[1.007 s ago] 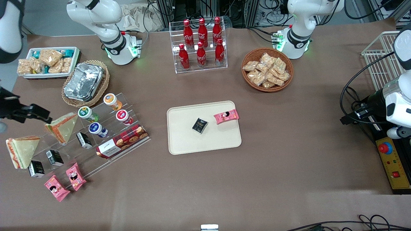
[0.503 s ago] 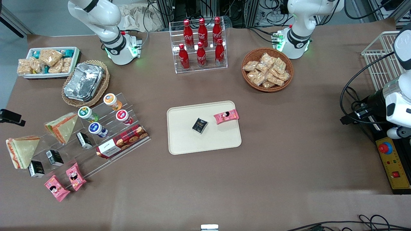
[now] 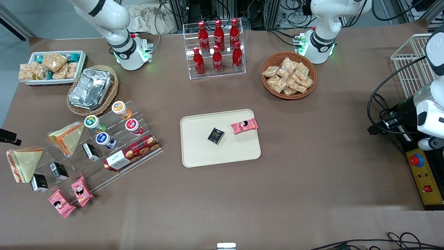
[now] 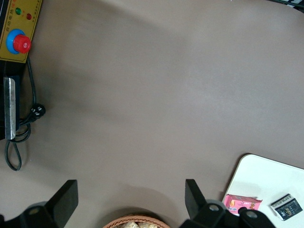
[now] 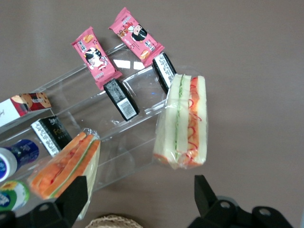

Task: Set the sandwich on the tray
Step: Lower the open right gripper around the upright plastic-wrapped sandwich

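My right gripper grabs the wrapped sandwich by its outer bread slices, across the layers, next, to set it on the cream tray (image 3: 194, 152).
The sandwich (image 3: 22, 163), a clear-wrapped wedge of white bread with thin red, orange and green layers, leans on the end of the clear stepped stand (image 3: 104, 152) at the working arm's end of the table. It also shows in the right wrist view (image 5: 183, 121). The cream tray (image 3: 194, 152) lies at the table's middle with a black packet (image 3: 215, 135) and a pink packet (image 3: 244, 125) on it. My right gripper (image 5: 140, 199) is open and empty, raised, apart from the sandwich. In the front view only a dark part of the gripper (image 3: 7, 136) shows at the edge.
A second wedge with a broad orange face (image 3: 67, 137) sits on the stand, beside one fingertip (image 5: 78, 192). Cups, black boxes, pink packets and a biscuit box fill the stand. A wicker basket holds a foil tray (image 3: 91, 88). A cola rack (image 3: 216, 45) and a snack basket (image 3: 288, 74) stand farther from the camera.
My right gripper has moved from above the orange-faced wedge out toward the table's edge, nearly leaving the front view. Both wedges and the tray have not moved.
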Tool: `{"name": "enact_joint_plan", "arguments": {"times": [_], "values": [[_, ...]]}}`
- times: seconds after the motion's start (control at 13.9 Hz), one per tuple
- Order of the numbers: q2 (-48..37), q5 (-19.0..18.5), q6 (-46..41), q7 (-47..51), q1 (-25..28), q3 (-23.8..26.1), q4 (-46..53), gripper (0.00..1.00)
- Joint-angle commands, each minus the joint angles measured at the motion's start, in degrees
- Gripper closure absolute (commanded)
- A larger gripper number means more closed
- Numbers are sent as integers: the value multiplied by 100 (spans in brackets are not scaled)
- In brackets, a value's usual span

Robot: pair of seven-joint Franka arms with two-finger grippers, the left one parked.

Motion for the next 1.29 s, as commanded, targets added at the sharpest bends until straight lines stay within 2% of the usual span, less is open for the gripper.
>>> {"name": "enact_joint_plan", "arguments": {"times": [0.0, 0.29, 0.5, 0.86, 1.22], "values": [[353, 201, 244, -104, -205, 51, 178, 0], [416, 509, 254, 61, -363, 51, 178, 0], [459, 527, 228, 1115, -372, 25, 152, 0], [644, 527, 245, 1494, -425, 16, 152, 0], [854, 509, 298, 1443, -442, 16, 160, 0]]}}
